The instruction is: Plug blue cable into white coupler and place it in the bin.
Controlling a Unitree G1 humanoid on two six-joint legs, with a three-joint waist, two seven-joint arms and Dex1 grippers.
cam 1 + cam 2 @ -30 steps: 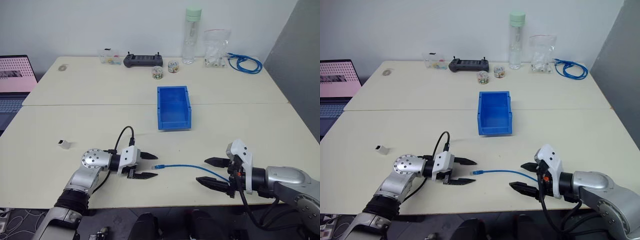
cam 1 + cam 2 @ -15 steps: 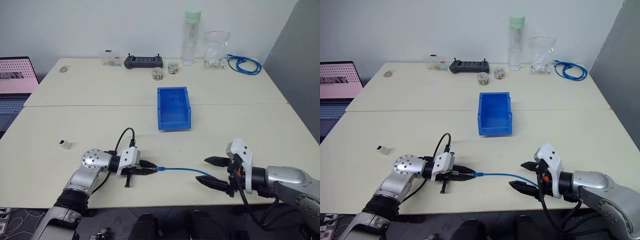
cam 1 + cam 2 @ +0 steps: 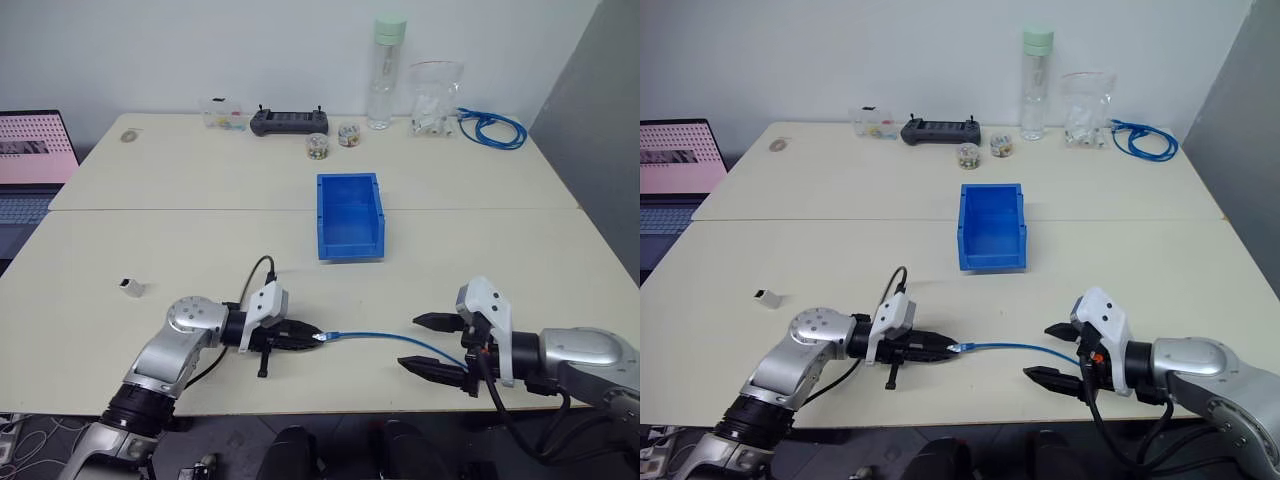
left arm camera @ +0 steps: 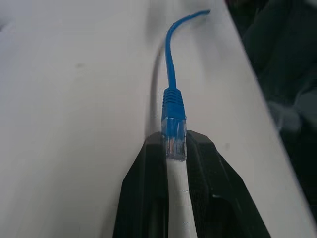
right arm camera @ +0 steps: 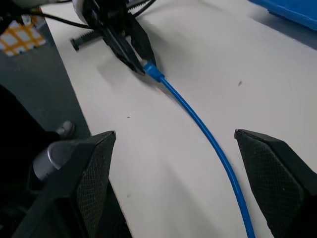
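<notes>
My left gripper's fingers cover the blue cable's clear tip and the cable bends slack, so my right gripper should next grab the blue cable's exposed boot point(image 3: 334, 336) point(image 5: 154, 72).
The blue cable point(image 3: 372, 335) lies along the table's front edge, between my two grippers. My left gripper point(image 3: 308, 337) is shut on the clear plug point(image 4: 173, 141) at the cable's end, holding that end slightly above the tabletop. My right gripper point(image 3: 430, 346) stands open, one finger on each side of the cable's other stretch point(image 5: 198, 119), without touching it. The white coupler point(image 3: 128, 286) sits alone on the table, far left of the left arm. The bin point(image 3: 326, 215), blue and with nothing inside, stands at mid-table beyond both grippers.
Along the back edge stand a black controller point(image 3: 288, 121), a clear bottle point(image 3: 385, 70), a plastic bag point(image 3: 432, 95), two small jars point(image 3: 315, 147) and a coiled blue cable bundle point(image 3: 490, 128). A laptop point(image 3: 30, 160) sits at the far left.
My left gripper was open beside the plug; it has closed on the plug, rolled, and risen a little. The right gripper has kept still and open.
</notes>
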